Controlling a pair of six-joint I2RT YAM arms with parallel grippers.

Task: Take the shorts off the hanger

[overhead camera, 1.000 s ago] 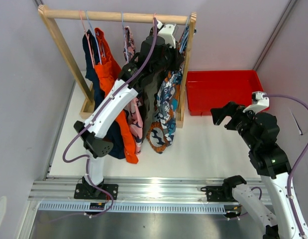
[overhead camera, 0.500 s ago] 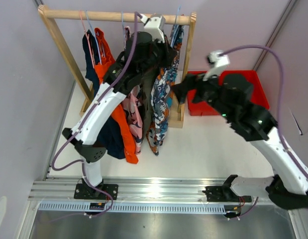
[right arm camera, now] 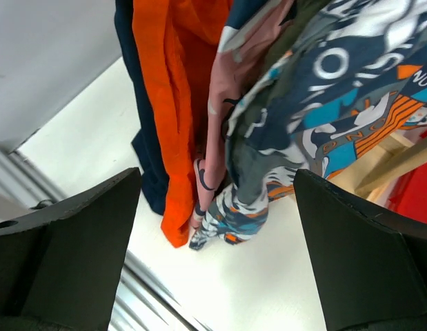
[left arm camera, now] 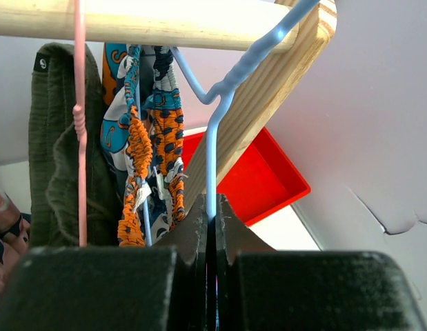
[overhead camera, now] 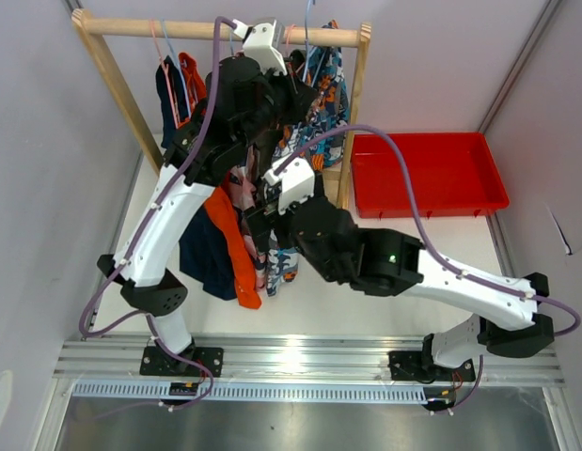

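The waistband should stay free to slip off the hanger, so my right gripper should next grab the navy floral shorts by their low hanging hem [overhead camera: 283, 265] [right arm camera: 241, 203].
Five shorts hang on a wooden rack [overhead camera: 159, 28]: plain navy [overhead camera: 201, 258], orange [overhead camera: 229, 244], pink printed [overhead camera: 245, 193], olive [left arm camera: 54, 152] and navy floral [overhead camera: 323, 89]. My left gripper [left arm camera: 213, 215] is up by the rod [left arm camera: 165, 24], shut on the wire of the blue hanger [left arm camera: 213, 138] that carries the floral shorts [left arm camera: 147, 138]. My right gripper [right arm camera: 216, 227] [overhead camera: 258, 221] is open and empty, its fingers [right arm camera: 68, 227] wide apart above the hems of the orange [right arm camera: 179, 103], pink [right arm camera: 223, 124] and floral shorts [right arm camera: 337, 83]. In the top view it is low in front of the rack.
A red bin [overhead camera: 427, 174] lies on the table right of the rack, also in the left wrist view [left arm camera: 261, 179]. A pink hanger [left arm camera: 80, 124] hangs beside the olive shorts. The rack's right post [overhead camera: 356, 113] stands close to the floral shorts. Walls close in at left and back.
My right arm swung left from beside the red bin to the front of the hanging shorts. My left gripper moved up and left along the rod with the blue hanger, lifting the floral shorts.
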